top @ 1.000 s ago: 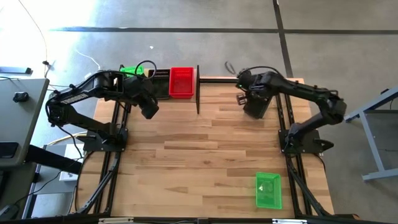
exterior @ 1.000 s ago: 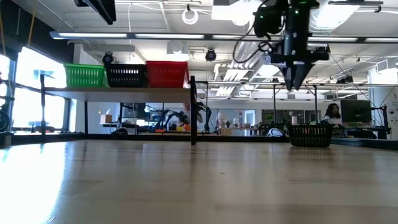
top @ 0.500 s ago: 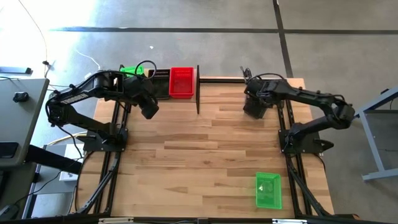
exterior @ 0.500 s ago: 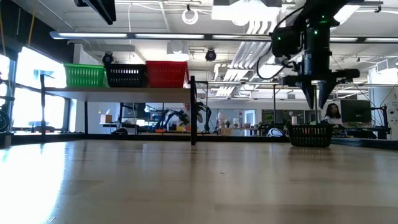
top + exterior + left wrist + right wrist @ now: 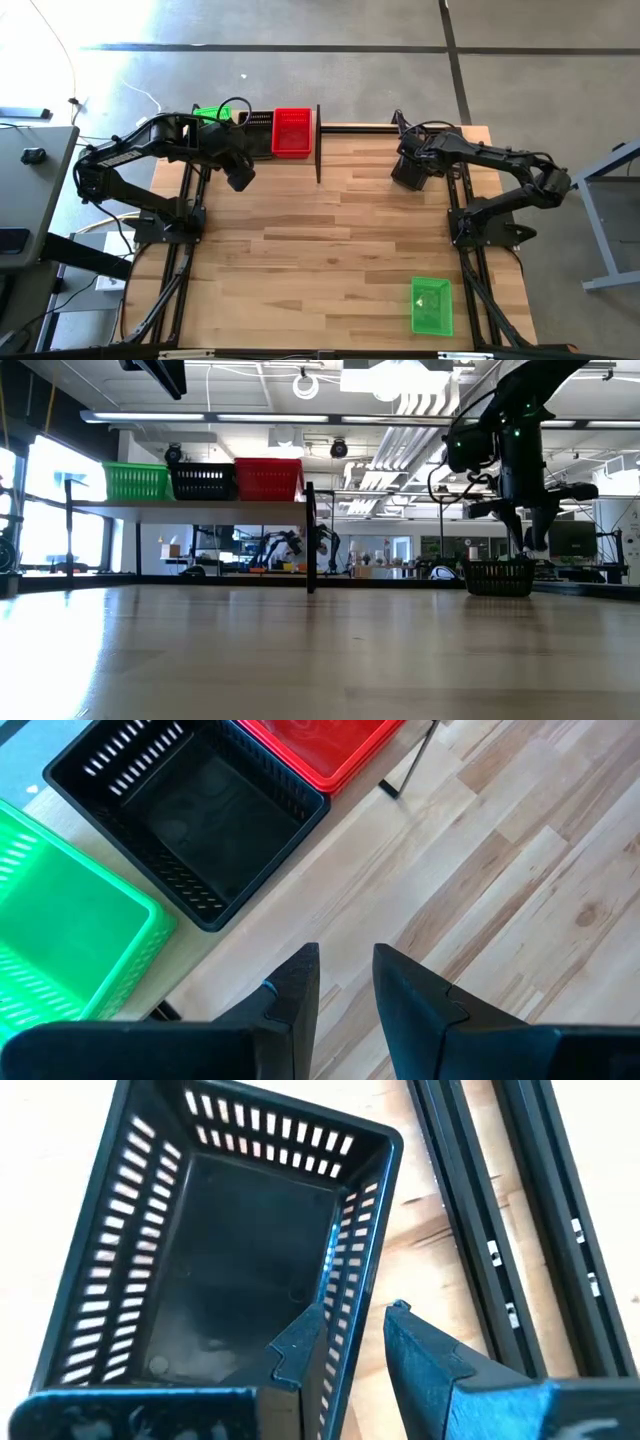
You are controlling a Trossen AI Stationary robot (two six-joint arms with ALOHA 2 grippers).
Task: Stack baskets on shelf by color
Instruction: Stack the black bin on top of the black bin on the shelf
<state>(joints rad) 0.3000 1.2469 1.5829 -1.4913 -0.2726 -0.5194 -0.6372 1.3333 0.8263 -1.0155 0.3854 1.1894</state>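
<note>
The right gripper grabs the black basket on the table by its long side (image 5: pixel 352 1290) next. Then the left gripper will take the basket over and stack it with its color on the shelf.
On the shelf (image 5: pixel 200 507) at the far left stand a green basket (image 5: pixel 136 481), a black basket (image 5: pixel 203 481) and a red basket (image 5: pixel 268 479), side by side on their bases. Another black basket (image 5: pixel 230 1270) sits on the table at the far right (image 5: pixel 403 175). A second green basket (image 5: pixel 432 306) lies near the right near corner. My right gripper (image 5: pixel 352 1315) is open just above the black basket's long wall (image 5: pixel 350 1270), one finger over the inside and one over the outside, touching nothing. My left gripper (image 5: pixel 345 955) hovers, narrowly open, in front of the shelf (image 5: pixel 240 180).
Black frame rails (image 5: pixel 500 1230) run along the table beside the black basket, on the right arm's side. A black shelf post (image 5: pixel 318 150) stands at the shelf's right end. Bare wooden tabletop (image 5: pixel 330 250) stretches across the middle and toward the near edge.
My right gripper has moved toward the table's right edge and come down, from well above the table to just over the black basket's rim. The left arm and all baskets have kept still.
</note>
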